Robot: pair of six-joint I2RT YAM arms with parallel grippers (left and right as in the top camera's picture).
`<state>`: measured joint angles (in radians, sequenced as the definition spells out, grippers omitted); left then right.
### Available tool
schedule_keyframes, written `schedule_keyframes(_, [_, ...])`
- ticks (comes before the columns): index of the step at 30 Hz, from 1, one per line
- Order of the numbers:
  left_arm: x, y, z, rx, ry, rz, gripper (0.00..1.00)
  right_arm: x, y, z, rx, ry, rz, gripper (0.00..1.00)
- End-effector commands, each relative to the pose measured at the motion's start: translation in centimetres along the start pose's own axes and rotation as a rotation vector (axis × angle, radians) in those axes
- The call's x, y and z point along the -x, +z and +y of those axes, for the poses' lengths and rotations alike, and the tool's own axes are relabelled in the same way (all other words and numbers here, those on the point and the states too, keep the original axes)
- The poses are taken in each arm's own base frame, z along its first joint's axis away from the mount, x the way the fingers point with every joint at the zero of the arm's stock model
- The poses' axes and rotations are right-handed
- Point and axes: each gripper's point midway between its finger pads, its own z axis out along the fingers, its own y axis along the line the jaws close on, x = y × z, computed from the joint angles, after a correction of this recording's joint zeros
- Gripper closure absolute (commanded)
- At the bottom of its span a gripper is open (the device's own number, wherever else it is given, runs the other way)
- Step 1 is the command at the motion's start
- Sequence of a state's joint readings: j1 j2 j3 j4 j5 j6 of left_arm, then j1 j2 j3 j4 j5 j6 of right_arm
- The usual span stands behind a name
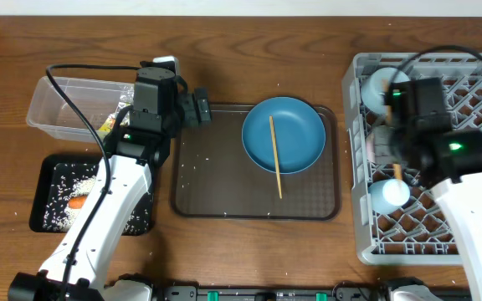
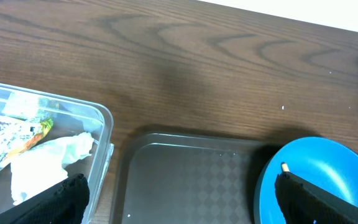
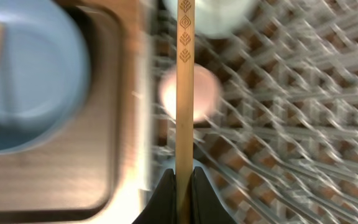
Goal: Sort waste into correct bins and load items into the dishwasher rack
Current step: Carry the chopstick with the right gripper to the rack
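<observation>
The chopstick's body crosses above the pink cup, so it's too early to let go. The right gripper should keep holding the wooden chopstick while it moves about 12 cm to the right and about 10 cm down, and only then release it in the rack's grey lattice.
My right gripper [image 1: 397, 171] [image 3: 184, 174] is shut on a wooden chopstick [image 3: 185, 74] and holds it over the left part of the grey dishwasher rack [image 1: 467, 167] [image 3: 278, 124]. A pink cup [image 1: 382, 142] [image 3: 207, 93] and two light blue vessels [image 1: 387, 84] [image 1: 389, 194] sit in the rack. The other chopstick [image 1: 274, 155] lies across the blue plate [image 1: 295, 125] [image 2: 322, 158]. My left gripper [image 1: 197, 109] [image 2: 179, 199] is open and empty over the brown tray's far left corner. The clear tub [image 1: 57, 96] [image 2: 101, 121] holds the tissue [image 2: 42, 165] and wrapper [image 2: 17, 134]. The black tray [image 1: 44, 180] holds rice and the carrot [image 1: 77, 201].
The dark brown serving tray [image 1: 224, 176] [image 2: 191, 174] lies in the middle of the wooden table with the plate on its right part and a few rice grains on it. Cables loop over both arms.
</observation>
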<state>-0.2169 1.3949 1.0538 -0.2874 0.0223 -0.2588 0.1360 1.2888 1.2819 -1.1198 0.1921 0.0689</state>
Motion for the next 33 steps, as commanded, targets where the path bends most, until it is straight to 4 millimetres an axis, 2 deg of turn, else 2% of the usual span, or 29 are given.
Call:
schedule_keyframes(1, [0.2,-0.2,0.3,0.009,-0.007,-0.007,0.02,-1.0,0.6,-3.3,-0.070,-0.046,0.053,0.99])
schedule_keyframes(5, [0.2,-0.2,0.2,0.009,-0.008,-0.007,0.02,-2.8,2.2,-6.7,-0.178,0.012,0.133,0.99])
schedule_keyframes(8, [0.2,-0.2,0.2,0.009,-0.008,-0.007,0.02,-3.9,3.2,-8.3,-0.235,0.032,0.181,0.99])
schedule_keyframes(18, [0.2,-0.2,0.2,0.009,-0.007,-0.007,0.02,-4.8,6.8,-9.2,-0.271,0.043,0.248,0.99])
schedule_keyframes(27, [0.2,-0.2,0.3,0.009,-0.008,-0.007,0.02,-4.6,10.2,-9.7,-0.282,-0.021,0.296,0.99])
schedule_keyframes(33, [0.2,-0.2,0.2,0.009,-0.008,-0.007,0.02,-4.1,10.8,-9.5,-0.272,-0.016,0.281,0.96])
